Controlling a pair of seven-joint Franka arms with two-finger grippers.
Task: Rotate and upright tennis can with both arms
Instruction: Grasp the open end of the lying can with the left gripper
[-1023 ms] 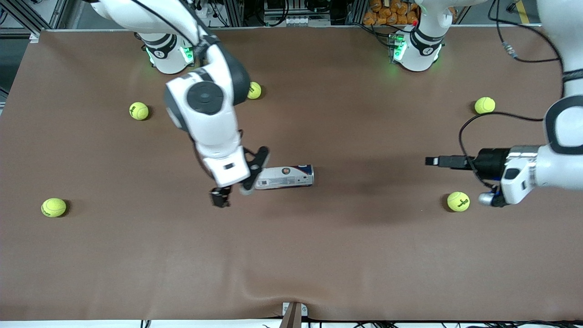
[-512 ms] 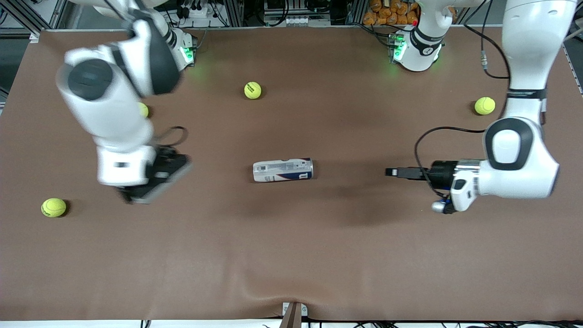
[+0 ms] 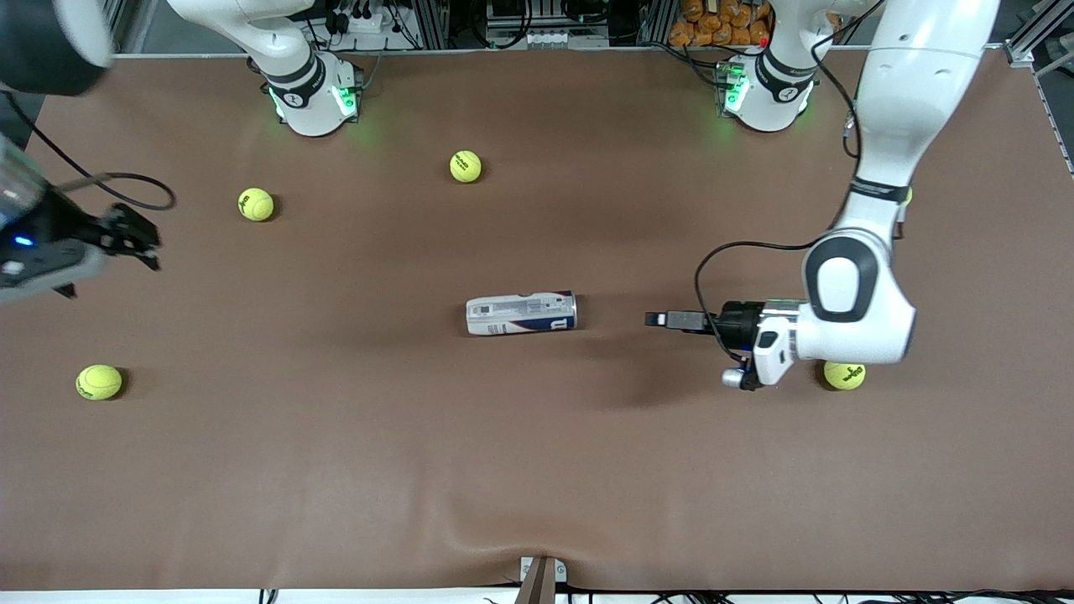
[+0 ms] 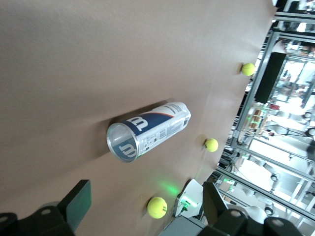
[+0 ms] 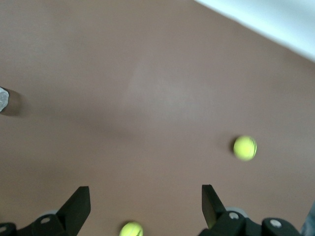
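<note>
I will next take hold of the tennis can (image 3: 521, 314) with my left gripper by its open rimmed end (image 3: 575, 310), so that I can set the can upright.
The tennis can (image 3: 521, 314) lies on its side in the middle of the brown table, white and navy label up, its rimmed end toward the left arm's end of the table. My left gripper (image 3: 667, 320) is open and empty, pointing along the table at that end with a clear gap between them. In the left wrist view the can (image 4: 147, 132) lies ahead of the open gripper (image 4: 146, 206), its round end facing it. My right gripper (image 3: 134, 239) is open and empty, raised over the right arm's end of the table; it shows in the right wrist view (image 5: 145, 204).
Yellow-green tennis balls lie scattered: one (image 3: 256, 204) and one (image 3: 466, 166) near the right arm's base, one (image 3: 99, 382) near the right arm's end, one (image 3: 844, 374) partly under the left arm's wrist. The table's brown mat (image 3: 537, 470) is wrinkled at its near edge.
My right gripper has left the can's end and swung up and away toward the right arm's end of the table. My left gripper has moved toward the can. The can has shifted slightly.
</note>
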